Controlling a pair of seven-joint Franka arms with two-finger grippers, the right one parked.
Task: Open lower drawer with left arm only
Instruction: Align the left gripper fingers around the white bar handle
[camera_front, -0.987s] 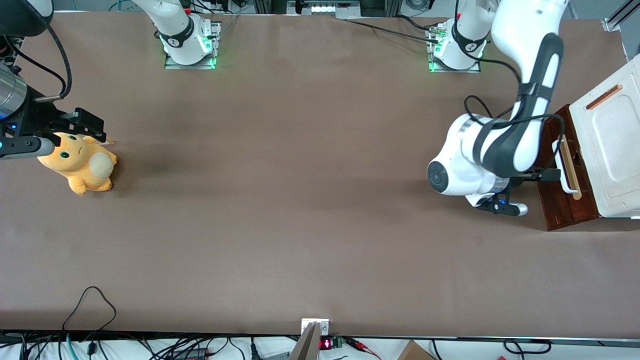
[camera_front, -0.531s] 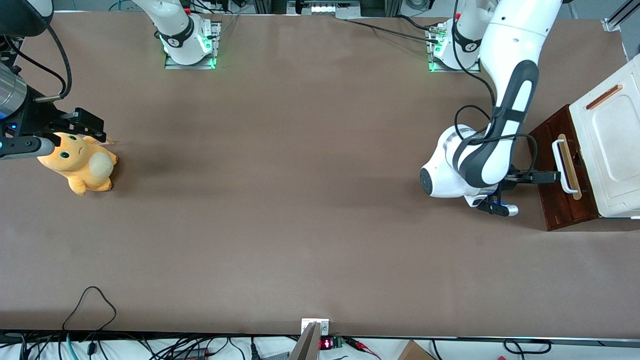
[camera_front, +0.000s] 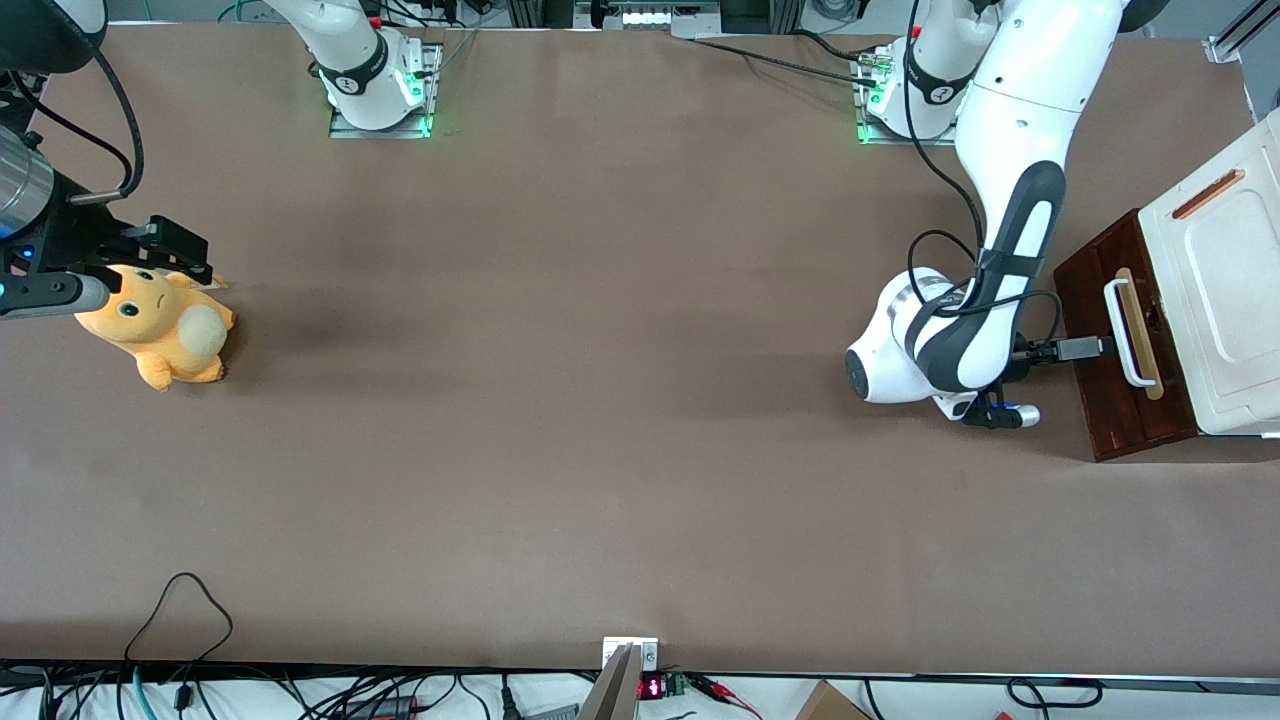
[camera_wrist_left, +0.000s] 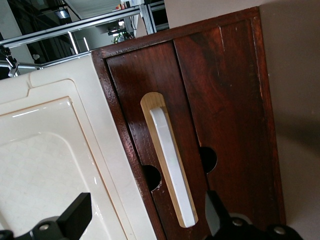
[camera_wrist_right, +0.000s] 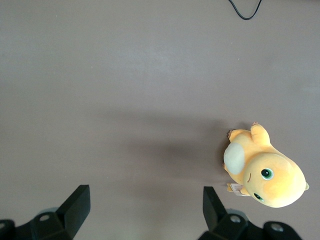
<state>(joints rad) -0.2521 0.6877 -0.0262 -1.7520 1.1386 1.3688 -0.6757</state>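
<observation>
Next, my left gripper needs to grab the white handle by its long straight bar (camera_wrist_left: 173, 167) to open the upper drawer (camera_wrist_left: 135, 90).
The lower drawer (camera_front: 1085, 285) is a dark reddish-brown wooden front (camera_wrist_left: 225, 100) at the working arm's end of the table. Its white loop handle (camera_front: 1125, 335) sits on a pale wood strip (camera_wrist_left: 172, 165). The left arm (camera_front: 1000, 270) reaches down in front of the drawer. Its slim black gripper (camera_front: 1085, 348) points at the handle from a short way off, without touching it. In the left wrist view the gripper (camera_wrist_left: 145, 220) is open wide. One fingertip (camera_wrist_left: 75, 217) lies over the white panel and the other fingertip (camera_wrist_left: 214, 212) over the brown front, with the handle's end between their lines.
A white cabinet panel (camera_front: 1220, 270) with a small orange-brown bar (camera_front: 1208, 194) stands above the drawer front. An orange plush toy (camera_front: 160, 325) lies toward the parked arm's end of the table. Cables (camera_front: 180, 610) hang at the table edge nearest the front camera.
The left arm's forearm has swung off the drawer front, uncovering it, and the gripper has drawn slightly back from the handle. The drawer has not moved.
</observation>
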